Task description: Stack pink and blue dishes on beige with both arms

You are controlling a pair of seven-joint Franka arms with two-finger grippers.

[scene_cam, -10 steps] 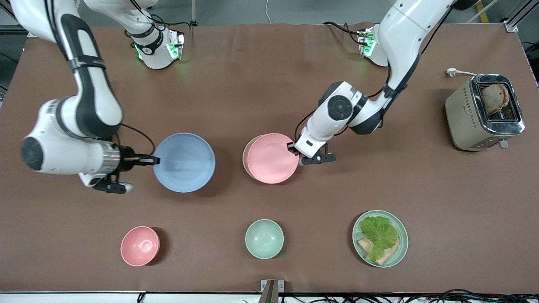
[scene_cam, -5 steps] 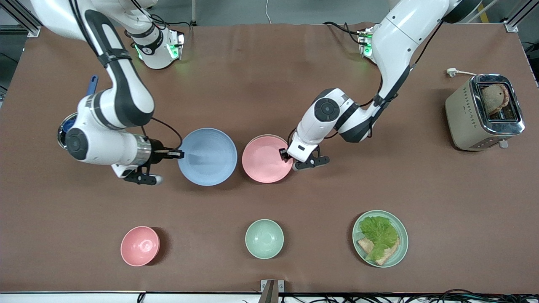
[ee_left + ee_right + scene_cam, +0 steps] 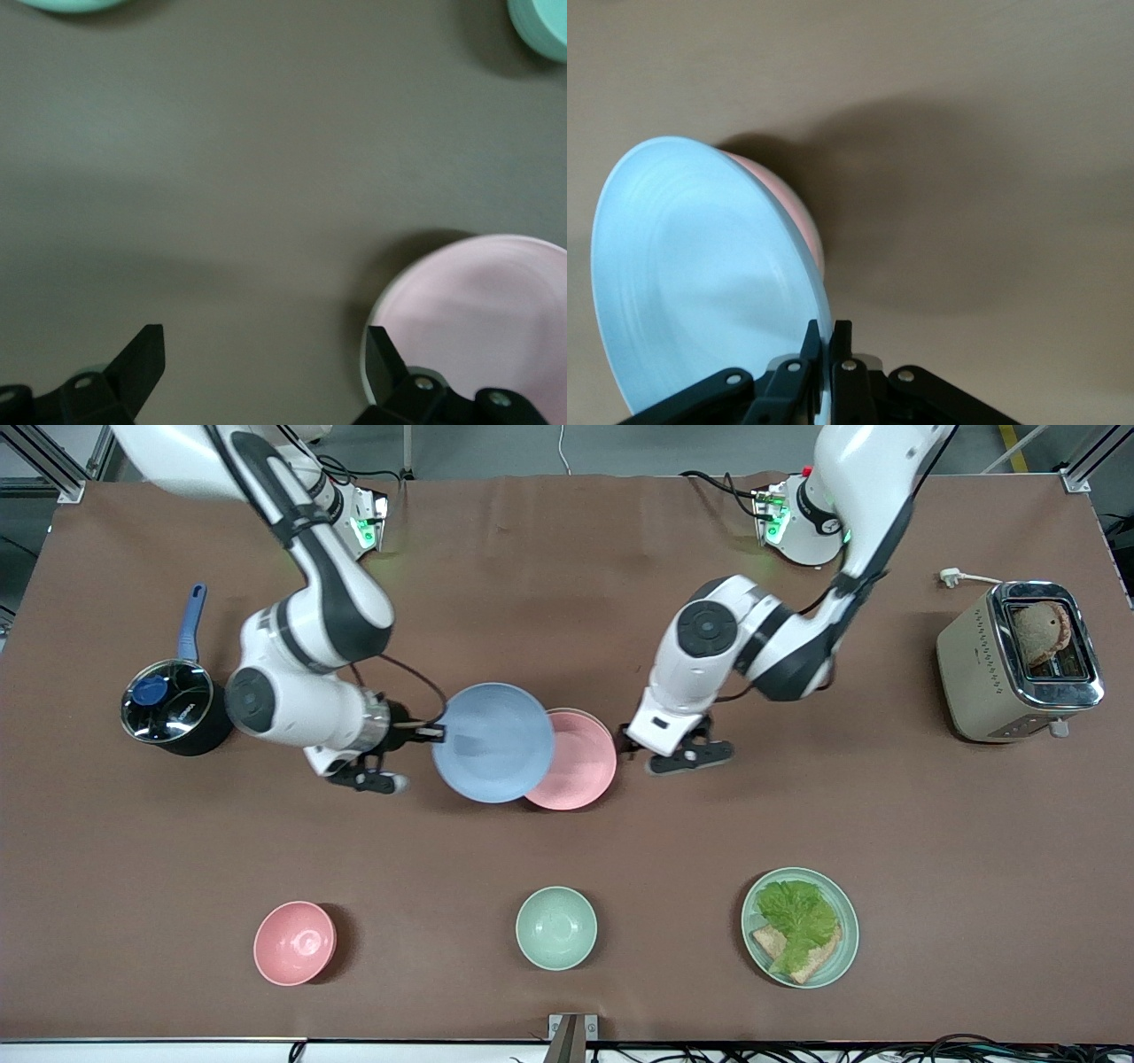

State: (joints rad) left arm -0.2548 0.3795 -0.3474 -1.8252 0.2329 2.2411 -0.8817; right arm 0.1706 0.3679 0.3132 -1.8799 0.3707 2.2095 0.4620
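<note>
The blue plate (image 3: 493,742) hangs above and off-centre of the pink plate (image 3: 580,771). The blue plate gets centred and lowered, before my right gripper releases it.
The light blue plate (image 3: 493,742) hangs tilted in the air, its edge over the pink plate (image 3: 580,771). My right gripper (image 3: 436,732) is shut on the blue plate's rim; the right wrist view shows that gripper (image 3: 828,341) pinching the blue plate (image 3: 700,283), with the pink plate (image 3: 808,221) below. The pink plate lies on the beige plate (image 3: 586,713), of which only a thin edge shows. Beside the pink plate, toward the left arm's end of the table, my left gripper (image 3: 627,740) stands open and holds nothing. In the left wrist view that gripper (image 3: 264,354) has bare table between its fingers, and the pink plate (image 3: 478,310) lies beside one finger.
A dark pot with a blue handle (image 3: 168,708) sits at the right arm's end, a toaster (image 3: 1019,660) at the left arm's end. Nearer the front camera stand a pink bowl (image 3: 294,942), a mint-green bowl (image 3: 555,927) and a mint-green plate with lettuce and bread (image 3: 800,926).
My right arm has carried the blue plate across until it overlaps the pink plate. My left gripper set the pink plate square on the beige one, let go and drew away.
</note>
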